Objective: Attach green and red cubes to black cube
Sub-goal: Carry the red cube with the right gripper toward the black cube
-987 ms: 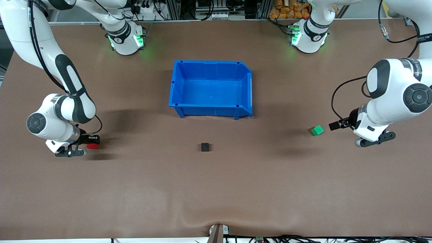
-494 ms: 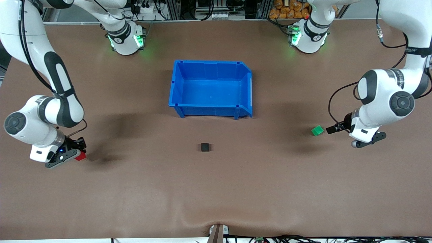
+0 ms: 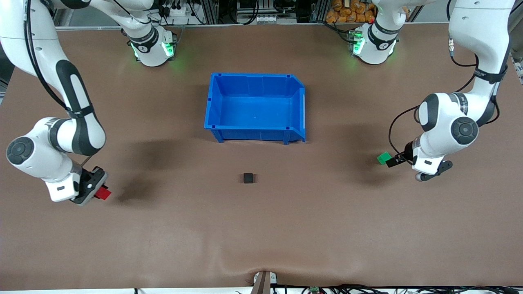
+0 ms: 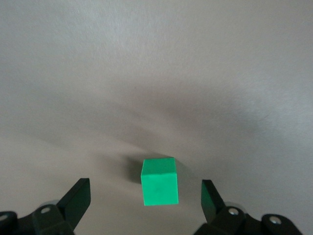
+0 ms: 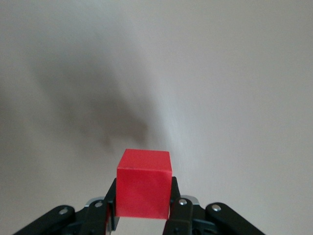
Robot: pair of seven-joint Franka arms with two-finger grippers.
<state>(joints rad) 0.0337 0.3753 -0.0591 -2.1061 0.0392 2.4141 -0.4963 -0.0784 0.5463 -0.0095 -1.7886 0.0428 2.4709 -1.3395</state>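
The left gripper's fingers are spread around the green cube but stop above it in the left wrist view, so they should go lower before they close on it.
The black cube (image 3: 248, 177) sits alone on the brown table, nearer the front camera than the blue bin. My right gripper (image 3: 99, 192) is shut on the red cube (image 3: 103, 193) at the right arm's end of the table; in the right wrist view the red cube (image 5: 144, 183) is clamped between the fingers (image 5: 108, 203). My left gripper (image 3: 389, 160) is open above the green cube (image 3: 383, 157) at the left arm's end; in the left wrist view the green cube (image 4: 159, 181) rests on the table below the spread fingers (image 4: 77, 198), touching neither.
The blue bin (image 3: 255, 130) stands empty at the table's middle, between the arm bases and the black cube. The two arm bases stand along the table edge farthest from the front camera.
My right gripper has swung nearer the front camera with the red cube in it. My left gripper has come down toward the green cube but is still above it.
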